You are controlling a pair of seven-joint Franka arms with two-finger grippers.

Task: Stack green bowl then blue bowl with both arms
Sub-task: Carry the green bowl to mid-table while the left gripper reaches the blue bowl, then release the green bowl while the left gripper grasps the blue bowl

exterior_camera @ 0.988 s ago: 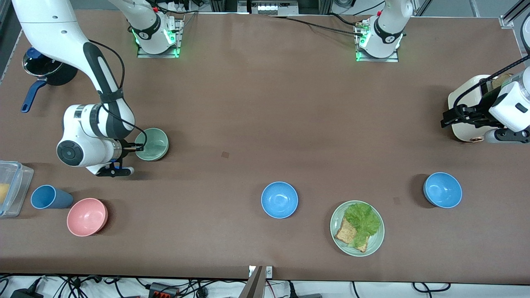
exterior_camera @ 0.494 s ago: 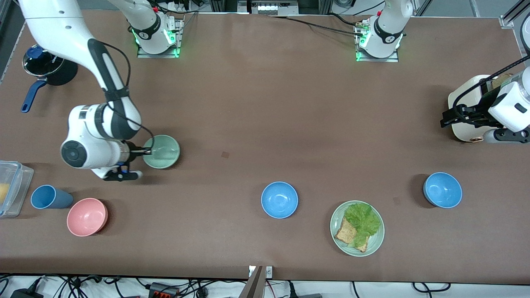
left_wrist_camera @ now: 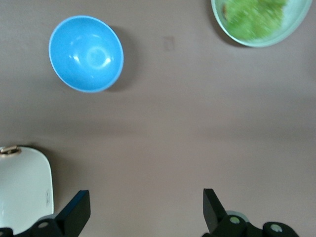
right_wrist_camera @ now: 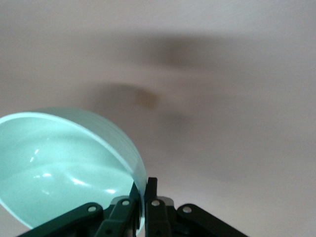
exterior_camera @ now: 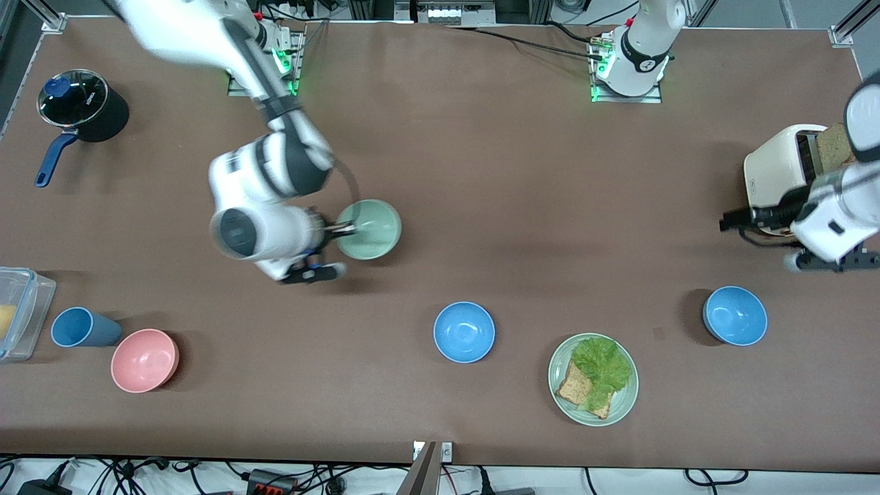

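Observation:
Next, my left gripper grabs the blue bowl beside the plate by its rim [exterior_camera: 716,293] [left_wrist_camera: 54,37] to stack the blue bowl onto the green one.
My right gripper [exterior_camera: 342,228] is shut on the rim of the pale mint-green bowl [exterior_camera: 371,229] and holds it in the air over the table's middle; in the right wrist view the bowl [right_wrist_camera: 64,163] fills one side with its rim pinched between the fingers [right_wrist_camera: 150,190]. One sky-blue bowl [exterior_camera: 464,332] sits mid-table near the front camera. A second blue bowl [exterior_camera: 735,315] sits toward the left arm's end and shows in the left wrist view [left_wrist_camera: 86,53]. My left gripper [exterior_camera: 725,224] is open and empty over bare table beside the toaster, its fingers [left_wrist_camera: 79,210] wide apart.
A pale-green plate [exterior_camera: 622,399] with bread and lettuce lies between the blue bowls. A white toaster [exterior_camera: 777,168] stands at the left arm's end. A pink bowl [exterior_camera: 144,360], sky-blue cup [exterior_camera: 82,327], clear container [exterior_camera: 20,309] and black pot [exterior_camera: 82,103] stand at the right arm's end.
My right arm has carried the green bowl from the right arm's end toward the table's middle. My left arm has shifted a little nearer the front camera, off the toaster.

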